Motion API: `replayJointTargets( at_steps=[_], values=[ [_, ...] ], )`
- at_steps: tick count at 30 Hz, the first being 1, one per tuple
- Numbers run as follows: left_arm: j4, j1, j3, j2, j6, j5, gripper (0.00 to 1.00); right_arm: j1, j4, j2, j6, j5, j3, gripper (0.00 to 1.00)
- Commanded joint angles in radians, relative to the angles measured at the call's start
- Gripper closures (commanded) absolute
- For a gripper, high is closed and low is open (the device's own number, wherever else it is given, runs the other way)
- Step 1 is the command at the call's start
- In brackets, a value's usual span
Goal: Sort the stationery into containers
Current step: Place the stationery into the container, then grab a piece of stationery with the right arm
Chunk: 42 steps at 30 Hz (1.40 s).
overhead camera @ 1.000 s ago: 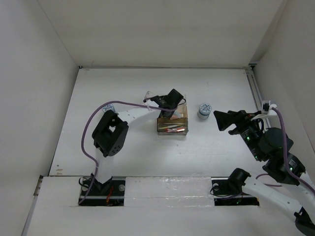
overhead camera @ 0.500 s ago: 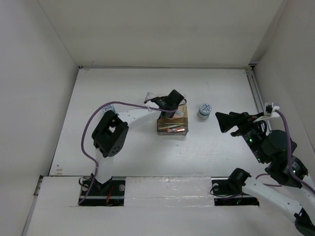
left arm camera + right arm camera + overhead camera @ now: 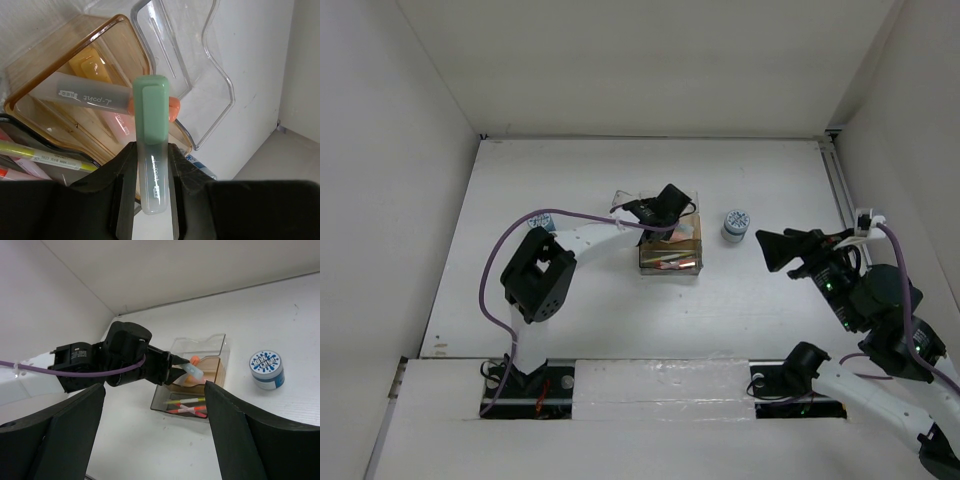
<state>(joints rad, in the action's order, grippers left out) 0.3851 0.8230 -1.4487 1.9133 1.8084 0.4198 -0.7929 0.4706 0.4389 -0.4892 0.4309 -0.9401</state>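
Note:
The left gripper should open now: the short green-capped marker (image 3: 151, 145) is above the tan section of the organizer and inside that section's rim, so the marker would fall in.
My left gripper (image 3: 667, 207) is shut on a short green-capped marker (image 3: 151, 145) and holds it over the far end of the clear organizer (image 3: 670, 268). In the left wrist view the gripper (image 3: 150, 185) is above the tan compartment (image 3: 135, 45), where an orange marker (image 3: 92, 67) and an orange-capped marker (image 3: 95, 95) lie. A yellow pen (image 3: 45, 155) lies in the neighbouring compartment. In the right wrist view the held marker (image 3: 194, 371) hangs over the organizer (image 3: 220, 342), with yellow and red pens (image 3: 187, 405) inside. My right gripper (image 3: 772, 247) is open and empty, right of a blue patterned roll (image 3: 735, 223).
The roll (image 3: 266, 369) stands on the table right of the organizer. A small blue-white item (image 3: 544, 222) lies by the left arm's elbow. White walls enclose the table on the left, back and right. My right gripper (image 3: 155, 440) frames the right wrist view, its fingers (image 3: 55, 435) wide apart.
My left gripper has barely moved with the green marker, and its elbow has shifted slightly to the left. My right arm drew back a little to the right.

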Motion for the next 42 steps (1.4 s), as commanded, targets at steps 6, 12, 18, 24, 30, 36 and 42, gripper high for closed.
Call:
replayJointTargets(
  at_steps=[6,12,18,24,30,36,42],
  values=[
    [-0.008,0.004,0.023,-0.06,0.097,0.086,0.72,0.004,0.0,-0.006,0.029,-0.035,-0.028,0.14],
    [-0.043,0.004,0.044,-0.079,0.078,0.086,0.46,0.004,0.0,-0.006,0.029,-0.044,-0.019,0.14],
    [-0.061,0.004,0.062,-0.105,0.069,0.086,0.37,0.004,0.0,-0.006,0.029,-0.044,-0.019,0.14],
    [-0.075,0.057,0.033,-0.195,-0.067,0.252,0.16,0.004,0.0,-0.006,0.038,-0.044,-0.009,0.14],
    [-0.005,0.071,-0.032,-0.273,-0.271,0.352,0.0,0.004,-0.02,0.024,0.023,0.0,0.001,0.13],
    [-0.018,0.071,0.007,-0.371,-0.486,0.43,0.0,0.004,-0.056,0.139,-0.074,-0.006,0.032,0.1],
    [-0.033,-0.042,0.189,-0.54,-0.679,0.314,0.0,0.26,-0.26,0.386,-0.14,-0.449,0.11,0.12]
  ],
)
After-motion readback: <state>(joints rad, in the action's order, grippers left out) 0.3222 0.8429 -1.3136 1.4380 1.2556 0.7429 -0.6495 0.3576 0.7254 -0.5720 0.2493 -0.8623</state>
